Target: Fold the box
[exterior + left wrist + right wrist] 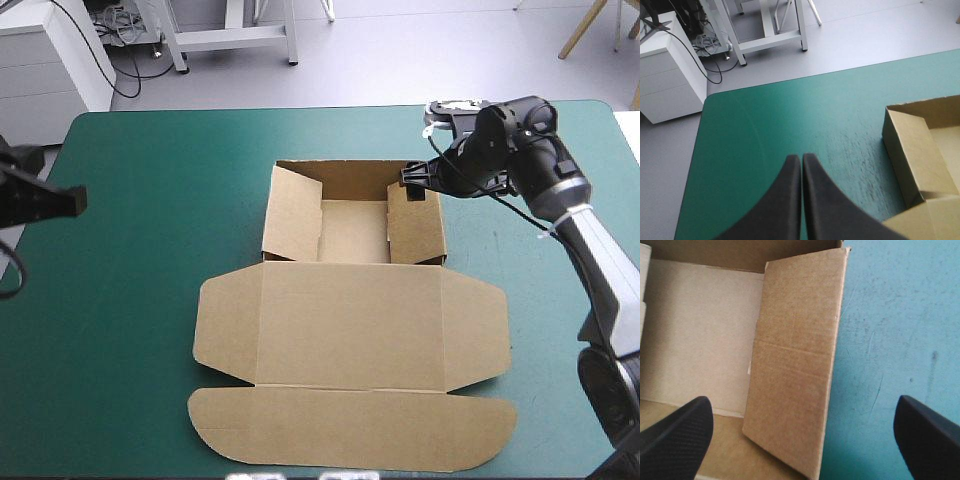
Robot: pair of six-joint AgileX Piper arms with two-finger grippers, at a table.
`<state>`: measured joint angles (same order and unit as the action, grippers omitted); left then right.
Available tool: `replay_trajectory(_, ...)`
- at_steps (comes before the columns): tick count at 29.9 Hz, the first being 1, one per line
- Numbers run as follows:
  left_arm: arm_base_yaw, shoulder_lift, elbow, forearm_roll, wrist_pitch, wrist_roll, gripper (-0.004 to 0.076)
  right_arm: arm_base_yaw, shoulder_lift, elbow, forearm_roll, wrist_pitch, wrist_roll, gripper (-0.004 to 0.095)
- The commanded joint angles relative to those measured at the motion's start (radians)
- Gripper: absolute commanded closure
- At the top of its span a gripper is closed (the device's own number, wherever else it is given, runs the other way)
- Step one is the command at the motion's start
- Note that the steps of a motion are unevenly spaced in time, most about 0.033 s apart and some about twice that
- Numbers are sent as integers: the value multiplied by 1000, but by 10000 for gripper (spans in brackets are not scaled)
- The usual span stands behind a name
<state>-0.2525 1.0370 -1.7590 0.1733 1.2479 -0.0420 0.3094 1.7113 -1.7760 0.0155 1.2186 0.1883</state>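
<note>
My right gripper pinches the tray's side by its top edge (pixel 442 228) (pixel 833 350) next, to pull the whole tray over to the right end of the table.
The brown box (pixel 350 320) lies mid-table as an open tray (pixel 353 232) at the far side, with its lid flat toward the near edge. My right gripper (pixel 414 188) hovers open over the tray's far right corner. In the right wrist view the right side wall (pixel 795 365) stands between the spread fingers of that gripper (pixel 801 405) and leans in over the tray floor (pixel 705 330). My left gripper (pixel 68 200) stays at the table's left edge, away from the box. In its own view the left gripper (pixel 801 159) is shut on nothing, and the tray's left wall (pixel 912 150) lies off to one side.
Wide strips of teal-green cover (pixel 130 300) show on both sides of the box. The lid's rounded front flap (pixel 350 430) reaches close to the table's near edge. The table's far edge (pixel 300 110) runs a little beyond the tray.
</note>
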Motion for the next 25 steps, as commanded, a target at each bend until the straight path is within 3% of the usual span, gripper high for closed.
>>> replay_trajectory(1, -2, -106, 96, -30, 48, -2, 734, -4, 25, -19, -8, -58, -11, 7)
replay_trajectory(11, -2, -299, 386, -146, 46, -6, 734, -6, 179, -19, -16, -65, -33, 7)
replay_trajectory(21, -2, -319, 403, -218, 46, -6, 734, -6, 228, -19, -16, -40, -28, 8)
replay_trajectory(23, -2, -319, 403, -218, 46, -4, 734, -6, 228, -19, -16, -33, -25, 47)
replay_trajectory(25, -2, -319, 403, -218, 46, -2, 734, -6, 228, -19, -16, -20, -25, 158)
